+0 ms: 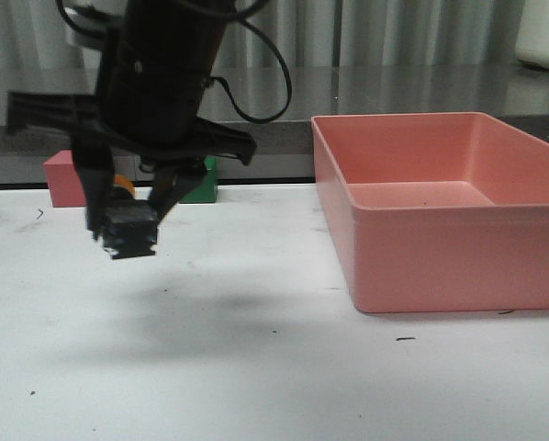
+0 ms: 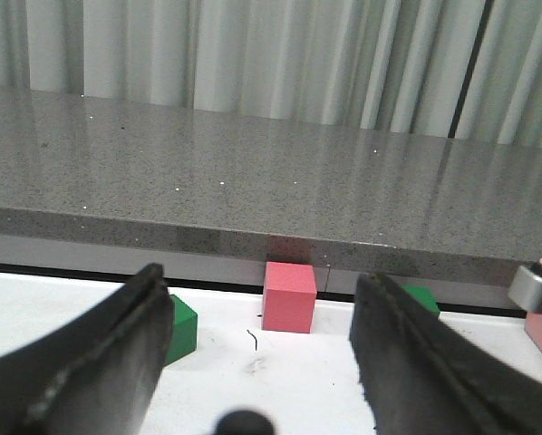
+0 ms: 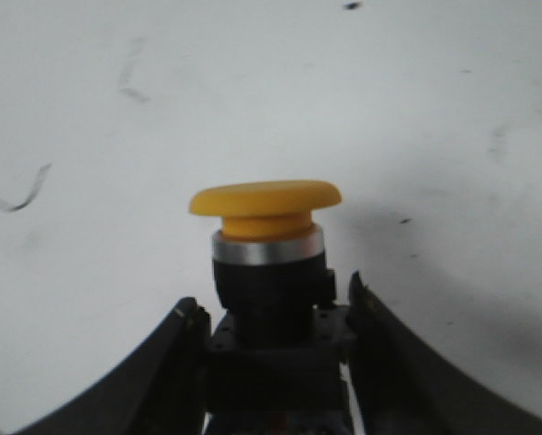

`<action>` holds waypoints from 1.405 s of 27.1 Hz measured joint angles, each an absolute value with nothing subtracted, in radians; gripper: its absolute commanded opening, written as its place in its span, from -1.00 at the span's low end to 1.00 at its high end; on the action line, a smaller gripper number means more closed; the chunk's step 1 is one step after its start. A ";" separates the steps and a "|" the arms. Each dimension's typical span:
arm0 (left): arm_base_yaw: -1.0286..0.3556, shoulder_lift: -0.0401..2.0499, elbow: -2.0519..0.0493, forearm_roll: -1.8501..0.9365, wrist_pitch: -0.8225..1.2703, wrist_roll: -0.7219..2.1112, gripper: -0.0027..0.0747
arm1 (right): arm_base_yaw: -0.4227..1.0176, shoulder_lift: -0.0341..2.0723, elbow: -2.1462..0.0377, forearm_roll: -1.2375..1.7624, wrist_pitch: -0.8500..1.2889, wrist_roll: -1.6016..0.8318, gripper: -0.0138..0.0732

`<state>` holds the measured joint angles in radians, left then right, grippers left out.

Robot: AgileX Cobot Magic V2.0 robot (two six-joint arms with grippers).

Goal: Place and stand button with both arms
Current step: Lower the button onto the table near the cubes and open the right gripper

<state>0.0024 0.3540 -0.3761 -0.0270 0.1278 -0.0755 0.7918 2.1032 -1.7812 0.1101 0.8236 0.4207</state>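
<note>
The button's black body is still hanging above the white table and would drop if my right gripper opened now, so it is too early to let go. I should lower my right gripper about 6 cm first, then open it to release the button.
The button (image 3: 266, 213) has a yellow mushroom cap, a silver collar and a black blocky body. My right gripper (image 3: 273, 301) is shut on its body, with the cap pointing towards the table's back edge. In the front view this gripper (image 1: 128, 220) holds the button (image 1: 128, 230) a little above the table at the left, and a sliver of the yellow cap shows behind the fingers. My left gripper (image 2: 262, 283) is open and empty, high over the table and facing the back edge. It does not show in the front view.
A large pink bin (image 1: 440, 207) stands at the right. A pink cube (image 1: 63, 179) and a green cube (image 1: 201, 184) sit at the table's back edge. The left wrist view shows a pink cube (image 2: 289, 297) between two green cubes (image 2: 179, 326) (image 2: 421, 299).
</note>
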 measured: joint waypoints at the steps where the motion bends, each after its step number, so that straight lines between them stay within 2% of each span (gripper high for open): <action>1: 0.002 0.354 -0.376 -0.027 0.128 -0.076 0.15 | 0.792 2.124 -1.790 0.058 0.826 0.491 -0.26; 4: 0.002 0.354 -0.376 -0.027 0.128 -0.076 0.15 | 0.790 2.169 -1.798 -0.063 0.826 0.698 -0.26; 8: 0.002 0.354 -0.376 -0.027 0.128 -0.076 0.15 | 0.788 2.203 -1.803 -0.110 0.809 0.855 -0.26; 20: 0.002 0.354 -0.376 -0.027 0.128 -0.076 0.15 | 0.797 2.254 -1.827 -0.095 0.748 0.913 -0.25; 25: 0.002 0.354 -0.376 -0.027 0.128 -0.076 0.15 | 0.797 2.256 -1.827 -0.095 0.748 0.913 0.00; 31: 0.002 0.354 -0.376 -0.027 0.128 -0.076 0.15 | 0.797 2.256 -1.828 -0.079 0.748 0.913 0.55; 34: 0.002 0.354 -0.376 -0.027 0.128 -0.076 0.15 | 0.797 2.256 -1.831 -0.060 0.748 0.913 0.65; 38: 0.002 0.354 -0.376 -0.027 0.128 -0.076 0.15 | 0.797 2.244 -1.831 -0.044 0.750 0.913 0.65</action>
<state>0.0024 0.3540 -0.3761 -0.0270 0.1278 -0.0755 0.7967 2.2444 -1.8314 -0.0436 0.7499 0.9135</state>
